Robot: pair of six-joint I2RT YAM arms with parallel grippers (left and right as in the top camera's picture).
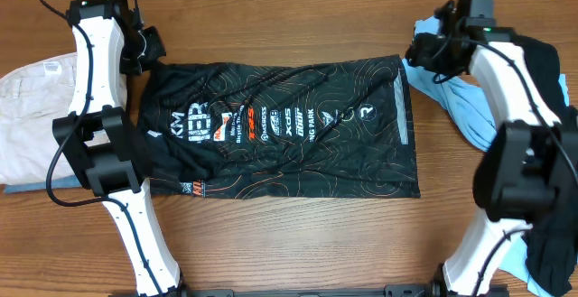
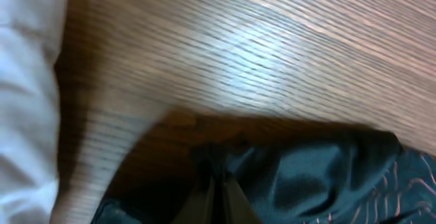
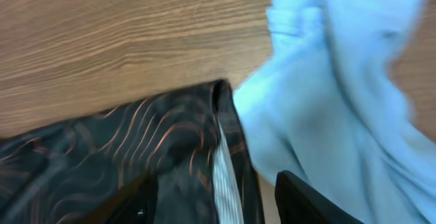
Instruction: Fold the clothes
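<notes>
My right gripper is to grab the black jersey's far corner [image 1: 396, 61] [image 3: 219, 97] next, beside the light blue shirt, so it can fold the far edge of the jersey over evenly.
The clothes are a black jersey [image 1: 289, 125] with white and orange logos, spread flat across the middle of the table. At its far left corner my left gripper [image 1: 149, 49] is shut, and the left wrist view shows the fingertips [image 2: 216, 180] pinched together on a bunch of the black cloth [image 2: 320, 176]. My right gripper [image 1: 424, 49] hovers at the far right corner. In the right wrist view it [image 3: 216, 190] is open, its fingers standing either side of the jersey's edge [image 3: 136, 156] with the white striped band; nothing is gripped.
A light blue shirt [image 1: 452, 98] lies crumpled just right of the jersey, touching its corner [image 3: 340, 101]. A plain black garment [image 1: 546, 71] sits at the right edge. A cream garment [image 1: 36, 107] lies at the left [image 2: 24, 94].
</notes>
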